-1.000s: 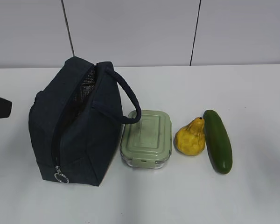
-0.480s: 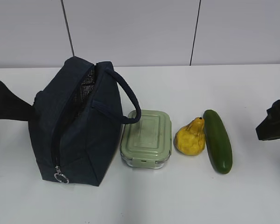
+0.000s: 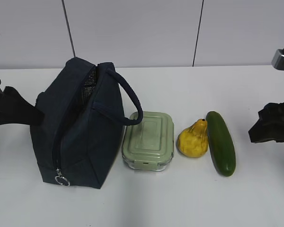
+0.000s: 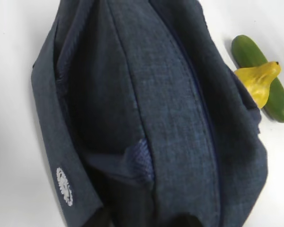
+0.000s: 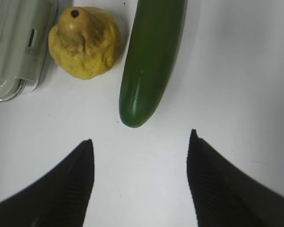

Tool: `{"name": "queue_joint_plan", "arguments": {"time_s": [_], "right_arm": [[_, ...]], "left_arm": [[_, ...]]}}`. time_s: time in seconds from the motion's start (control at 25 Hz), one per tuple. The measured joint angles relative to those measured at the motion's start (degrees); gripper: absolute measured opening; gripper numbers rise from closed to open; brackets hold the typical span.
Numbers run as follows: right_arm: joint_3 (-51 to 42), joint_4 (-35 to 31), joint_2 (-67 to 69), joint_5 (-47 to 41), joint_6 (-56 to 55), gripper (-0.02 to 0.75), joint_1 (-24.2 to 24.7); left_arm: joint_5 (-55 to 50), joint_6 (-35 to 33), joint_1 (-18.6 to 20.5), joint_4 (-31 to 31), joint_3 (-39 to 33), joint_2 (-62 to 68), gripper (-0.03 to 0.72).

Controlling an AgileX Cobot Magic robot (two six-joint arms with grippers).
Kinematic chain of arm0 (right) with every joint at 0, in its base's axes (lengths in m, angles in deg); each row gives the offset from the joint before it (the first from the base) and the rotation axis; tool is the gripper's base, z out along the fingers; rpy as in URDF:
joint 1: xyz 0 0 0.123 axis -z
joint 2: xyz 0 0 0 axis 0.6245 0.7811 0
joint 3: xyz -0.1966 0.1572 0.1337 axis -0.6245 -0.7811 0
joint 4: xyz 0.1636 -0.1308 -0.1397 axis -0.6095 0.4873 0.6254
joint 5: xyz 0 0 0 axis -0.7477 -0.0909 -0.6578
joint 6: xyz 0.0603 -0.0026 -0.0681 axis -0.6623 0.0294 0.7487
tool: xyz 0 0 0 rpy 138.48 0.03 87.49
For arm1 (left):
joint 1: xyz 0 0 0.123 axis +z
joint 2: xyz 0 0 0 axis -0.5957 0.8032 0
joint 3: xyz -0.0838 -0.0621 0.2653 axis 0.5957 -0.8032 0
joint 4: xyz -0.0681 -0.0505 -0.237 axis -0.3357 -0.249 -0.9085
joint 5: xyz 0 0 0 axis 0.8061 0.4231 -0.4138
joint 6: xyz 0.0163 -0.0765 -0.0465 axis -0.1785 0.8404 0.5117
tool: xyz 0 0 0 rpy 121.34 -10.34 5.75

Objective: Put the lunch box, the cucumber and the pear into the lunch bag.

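My right gripper is going to grab the cucumber by its lower end (image 3: 225, 163) next. Both sides are free there, while the pear (image 3: 193, 139) sits close against the cucumber's upper part.
The navy lunch bag (image 3: 80, 127) stands at the left, its zipper open along the top, its ring pull (image 3: 61, 179) low at the front. The sage-lidded lunch box (image 3: 149, 139), the yellow pear (image 3: 193, 139) and the dark green cucumber (image 3: 221, 143) lie in a row to its right. My left gripper (image 3: 23, 112) is at the bag's left side. The bag (image 4: 146, 118) fills the left wrist view and the jaws are lost in dark there. My right gripper (image 5: 140, 137) is open and empty, right of the cucumber (image 5: 151, 61), whose end lies just ahead of the gap.
The white table (image 3: 255, 189) runs back to a grey panelled wall (image 3: 132, 28). The bag's padded handle (image 3: 130, 97) loops over towards the lunch box. The pear (image 5: 85, 45) and a lunch box corner (image 5: 16, 47) show in the right wrist view.
Both arms have come in from the sides. The left gripper moved right up to the bag's left side. The right gripper entered and moved left towards the cucumber. The objects have not moved.
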Motion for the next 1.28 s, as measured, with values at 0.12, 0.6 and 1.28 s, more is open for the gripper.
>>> {"name": "queue_joint_plan", "arguments": {"time_s": [0.12,0.6,1.28], "right_arm": [[0.0,-0.5,1.0,0.4,0.6,0.48,0.0],[0.1,-1.8,3.4,2.6,1.5,0.48,0.0],[4.4,-8.5,15.7,4.7,4.4,0.515,0.0]], "left_arm": [[0.3,-1.2,-0.1,-1.4,0.0,1.1,0.287],[1.5,-3.9,-1.2,-4.3,0.0,1.7,0.013],[1.5,-4.0,-1.2,-4.3,0.0,1.7,0.003]]}}
